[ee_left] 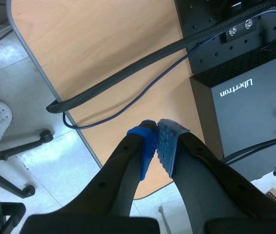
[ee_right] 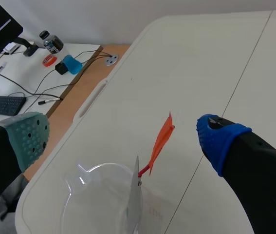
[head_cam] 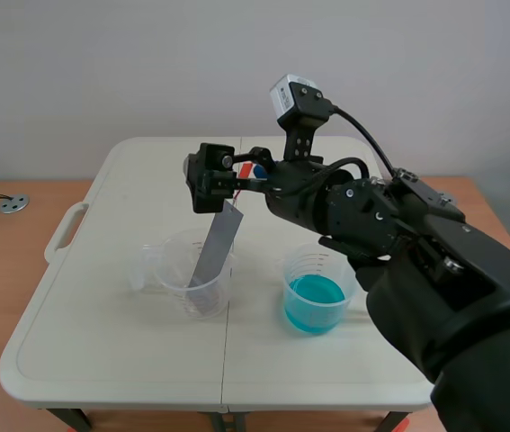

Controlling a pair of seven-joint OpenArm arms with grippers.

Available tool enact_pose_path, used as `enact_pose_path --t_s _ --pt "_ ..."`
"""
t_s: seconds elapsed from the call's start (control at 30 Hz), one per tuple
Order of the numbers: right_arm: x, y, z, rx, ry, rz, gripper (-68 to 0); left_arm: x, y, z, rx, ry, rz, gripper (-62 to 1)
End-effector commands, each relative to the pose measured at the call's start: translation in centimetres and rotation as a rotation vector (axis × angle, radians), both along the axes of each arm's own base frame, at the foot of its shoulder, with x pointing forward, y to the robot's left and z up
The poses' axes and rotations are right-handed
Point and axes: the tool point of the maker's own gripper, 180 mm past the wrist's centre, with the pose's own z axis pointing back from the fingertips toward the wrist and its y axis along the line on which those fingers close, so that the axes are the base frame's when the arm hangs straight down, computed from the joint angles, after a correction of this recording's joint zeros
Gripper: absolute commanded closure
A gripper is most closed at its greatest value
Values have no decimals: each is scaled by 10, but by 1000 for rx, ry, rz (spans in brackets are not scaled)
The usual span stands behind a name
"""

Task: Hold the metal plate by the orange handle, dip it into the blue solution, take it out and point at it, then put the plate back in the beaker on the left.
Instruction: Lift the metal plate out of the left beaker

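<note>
The metal plate's orange handle is the part my right gripper will grab next. The plate will then be dipped into the blue solution [head_cam: 316, 292].
A grey metal plate [head_cam: 215, 254] leans upright in the clear left beaker [head_cam: 185, 277]; its orange handle [ee_right: 161, 140] sticks up from the top edge. My right gripper [head_cam: 208, 178] hangs over that beaker, open, with the handle in the gap between its fingers and touching neither pad. In the right wrist view the plate [ee_right: 135, 195] is seen edge-on inside the beaker [ee_right: 91, 192]. The beaker of blue solution [head_cam: 316, 292] stands to the right on the white table. My left gripper [ee_left: 157, 134] is shut on nothing, away from the table over a wooden desk.
The white folding table [head_cam: 102, 342] has a carry handle [head_cam: 64, 232] on its left edge. A keyboard [ee_right: 4, 105], a bottle [ee_right: 53, 43] and cables lie on the desk beyond it. A black box [ee_left: 247, 107] and cables lie under the left gripper.
</note>
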Motion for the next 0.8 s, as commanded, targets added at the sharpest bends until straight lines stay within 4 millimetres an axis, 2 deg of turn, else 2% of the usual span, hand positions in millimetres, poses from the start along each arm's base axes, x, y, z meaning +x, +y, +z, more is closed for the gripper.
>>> enact_pose_path --t_s 0.0,0.27,0.57,0.63,0.77 --pt "8 1 15 30 -37 -6 -626 -1 -4 2 -12 -2 10 -47" --pt "4 10 1 32 21 8 -625 -1 -4 2 -12 -2 10 -47" --pt "5 10 5 50 5 -2 -619 0 -4 2 -18 -2 20 -47" --pt "5 10 6 53 1 -4 -588 0 -4 2 -18 -2 20 -47" --pt "6 10 7 56 -3 -7 -481 0 -4 2 -18 -2 20 -47"
